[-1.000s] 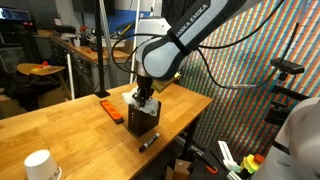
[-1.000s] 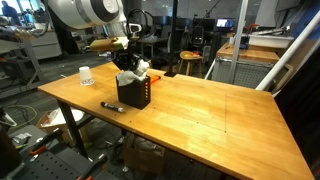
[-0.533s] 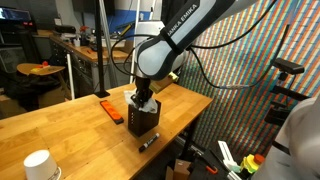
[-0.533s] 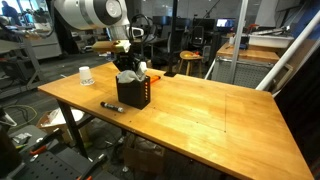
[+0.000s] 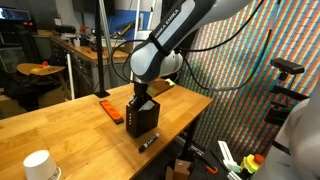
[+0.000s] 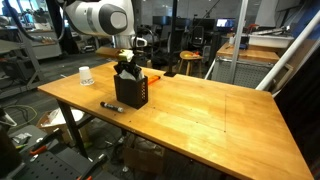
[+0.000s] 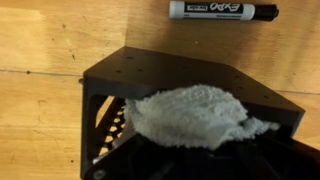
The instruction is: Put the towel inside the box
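The towel (image 7: 190, 115) sits in the black box's opening, framed by the box's rim, and would stay in the box, so it is time to open my gripper.
A black box (image 5: 143, 118) stands on the wooden table, also in the other exterior view (image 6: 131, 92). In the wrist view its rim (image 7: 150, 70) frames a white fluffy towel (image 7: 190, 115) that fills the box's opening. My gripper (image 5: 142, 98) comes straight down into the top of the box, as both exterior views show (image 6: 126, 70). In the wrist view the gripper (image 7: 195, 160) is a dark mass right behind the towel, and the fingers themselves are hard to make out. It appears shut on the towel.
A black marker (image 7: 222, 11) lies on the table beside the box, seen also in both exterior views (image 5: 148, 142) (image 6: 111, 106). A white cup (image 5: 38, 165) stands near a table corner. An orange flat object (image 5: 110, 110) lies behind the box.
The gripper has come down with the towel, from just above the box into its opening. Less of the towel shows above the rim.
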`<state>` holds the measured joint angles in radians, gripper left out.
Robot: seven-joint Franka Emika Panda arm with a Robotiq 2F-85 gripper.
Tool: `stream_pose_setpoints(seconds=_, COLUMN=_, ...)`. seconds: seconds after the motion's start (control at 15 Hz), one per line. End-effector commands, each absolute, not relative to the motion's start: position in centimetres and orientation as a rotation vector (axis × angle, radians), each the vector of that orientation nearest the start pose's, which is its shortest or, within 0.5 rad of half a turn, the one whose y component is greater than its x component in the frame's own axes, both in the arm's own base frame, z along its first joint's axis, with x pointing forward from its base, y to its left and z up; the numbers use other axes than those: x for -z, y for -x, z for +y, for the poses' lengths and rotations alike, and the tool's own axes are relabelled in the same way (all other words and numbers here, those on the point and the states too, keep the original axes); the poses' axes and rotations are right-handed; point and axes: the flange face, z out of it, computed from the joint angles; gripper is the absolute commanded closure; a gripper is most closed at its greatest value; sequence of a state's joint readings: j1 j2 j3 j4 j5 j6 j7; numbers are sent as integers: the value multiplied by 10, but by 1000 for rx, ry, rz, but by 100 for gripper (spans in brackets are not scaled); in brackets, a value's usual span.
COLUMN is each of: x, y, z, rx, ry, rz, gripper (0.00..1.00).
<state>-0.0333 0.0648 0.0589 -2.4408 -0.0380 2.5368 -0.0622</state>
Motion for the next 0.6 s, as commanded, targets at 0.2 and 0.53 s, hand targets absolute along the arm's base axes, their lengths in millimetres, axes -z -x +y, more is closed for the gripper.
stream_pose_setpoints(seconds=0.2, x=-259, y=-497, z=13, rx=-51, ry=3127, rz=-191, gripper=90)
stream_pose_setpoints(seconds=0.53, x=-285, y=-501, z=13, rx=21, ry=3149, rz=-201, gripper=37)
